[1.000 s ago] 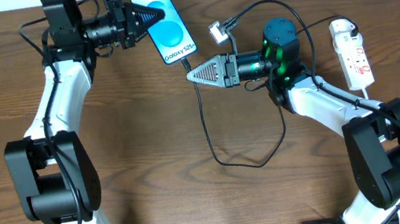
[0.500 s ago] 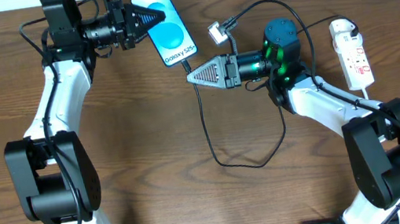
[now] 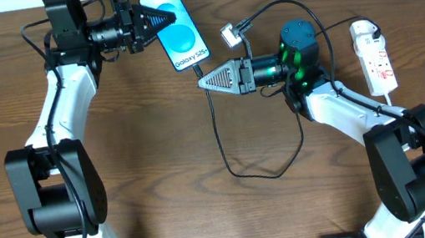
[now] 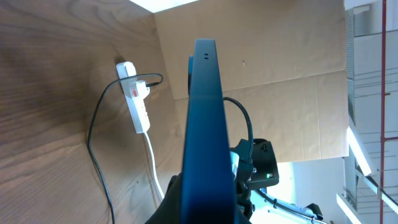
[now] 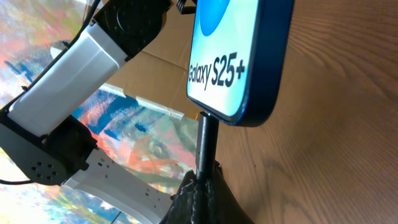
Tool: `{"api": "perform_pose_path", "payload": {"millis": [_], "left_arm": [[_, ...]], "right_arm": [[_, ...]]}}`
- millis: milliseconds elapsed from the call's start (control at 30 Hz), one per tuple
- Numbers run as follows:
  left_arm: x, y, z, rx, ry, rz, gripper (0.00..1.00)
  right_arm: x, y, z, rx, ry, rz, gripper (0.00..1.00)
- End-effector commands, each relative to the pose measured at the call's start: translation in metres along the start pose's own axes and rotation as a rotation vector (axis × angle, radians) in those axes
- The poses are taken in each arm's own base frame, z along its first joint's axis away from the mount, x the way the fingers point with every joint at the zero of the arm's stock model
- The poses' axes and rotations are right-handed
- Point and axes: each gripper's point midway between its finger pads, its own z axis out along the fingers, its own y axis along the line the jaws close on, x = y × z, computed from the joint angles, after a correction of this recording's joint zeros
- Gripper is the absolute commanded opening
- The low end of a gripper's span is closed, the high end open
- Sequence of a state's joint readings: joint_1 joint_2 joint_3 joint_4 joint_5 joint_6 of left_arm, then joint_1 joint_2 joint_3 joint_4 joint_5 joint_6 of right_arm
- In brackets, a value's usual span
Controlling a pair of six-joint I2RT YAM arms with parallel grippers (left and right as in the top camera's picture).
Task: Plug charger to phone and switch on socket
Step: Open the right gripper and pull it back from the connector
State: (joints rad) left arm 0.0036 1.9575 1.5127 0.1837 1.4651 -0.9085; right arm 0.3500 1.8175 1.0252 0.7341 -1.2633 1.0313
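The charger plug's black body sits straight and flush against the phone's bottom edge, so my right gripper should open its fingers.
The phone (image 3: pixel 176 27) with its bright blue screen is at the table's far middle. My left gripper (image 3: pixel 157 16) is shut on its upper left edge. In the left wrist view the phone (image 4: pixel 205 124) stands edge-on between my fingers. My right gripper (image 3: pixel 203 81) is shut on the charger's black plug tip, just below the phone's lower end. In the right wrist view the plug tip (image 5: pixel 204 134) meets the phone's (image 5: pixel 239 56) bottom edge. The black cable (image 3: pixel 225 147) loops down and back to the right. The white socket strip (image 3: pixel 375 57) lies at the far right.
My right arm's small wrist camera (image 3: pixel 230 33) with a cable sits right of the phone. The socket strip also shows in the left wrist view (image 4: pixel 135 96), with its white cord (image 4: pixel 151 155) and a black cable (image 4: pixel 96 162) on the wood.
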Motion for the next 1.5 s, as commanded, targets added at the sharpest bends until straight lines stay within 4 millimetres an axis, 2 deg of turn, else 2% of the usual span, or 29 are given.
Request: {"api": "perform_pose_path", "payload": {"millis": [0, 200, 267, 467, 533, 700, 867, 933, 967, 1167, 1400, 1467], "left_arm": [[0.020, -0.012, 0.000, 0.060, 0.090, 0.013, 0.08], [0.013, -0.010, -0.012, 0.053, 0.063, 0.012, 0.07], [0.012, -0.009, -0.015, 0.051, 0.055, 0.012, 0.07], [0.012, -0.009, -0.016, 0.052, 0.053, 0.054, 0.07], [0.012, -0.009, -0.015, 0.052, 0.053, 0.087, 0.07], [0.013, 0.003, -0.014, 0.034, 0.031, 0.119, 0.07], [0.020, 0.036, -0.014, -0.021, -0.016, 0.033, 0.07], [0.025, 0.043, -0.014, -0.022, -0.010, 0.051, 0.07], [0.027, 0.045, -0.014, -0.023, -0.009, 0.053, 0.08], [0.028, 0.060, -0.014, -0.067, -0.039, 0.032, 0.07], [0.034, 0.069, -0.015, -0.085, -0.039, -0.042, 0.07], [0.036, 0.080, -0.016, -0.128, -0.055, -0.096, 0.07]], "right_arm": [[-0.013, -0.005, -0.001, 0.035, -0.067, -0.008, 0.01], [-0.007, -0.001, 0.000, 0.011, -0.027, -0.009, 0.20], [-0.005, 0.000, 0.000, 0.005, -0.016, -0.009, 0.33], [-0.003, 0.001, 0.000, 0.000, -0.007, -0.033, 0.48], [-0.003, 0.000, -0.001, 0.002, -0.008, -0.060, 0.57], [-0.002, -0.003, -0.001, 0.011, -0.007, -0.056, 0.63], [-0.006, -0.011, -0.004, 0.042, -0.033, -0.044, 0.68], [-0.010, -0.014, -0.008, 0.054, -0.050, -0.062, 0.77], [-0.011, -0.016, -0.010, 0.061, -0.057, -0.060, 0.77], [-0.020, -0.041, -0.032, 0.152, -0.115, -0.029, 0.80], [-0.015, -0.066, -0.038, 0.252, -0.134, 0.020, 0.82], [-0.015, -0.070, -0.039, 0.274, -0.139, 0.017, 0.83]]}}
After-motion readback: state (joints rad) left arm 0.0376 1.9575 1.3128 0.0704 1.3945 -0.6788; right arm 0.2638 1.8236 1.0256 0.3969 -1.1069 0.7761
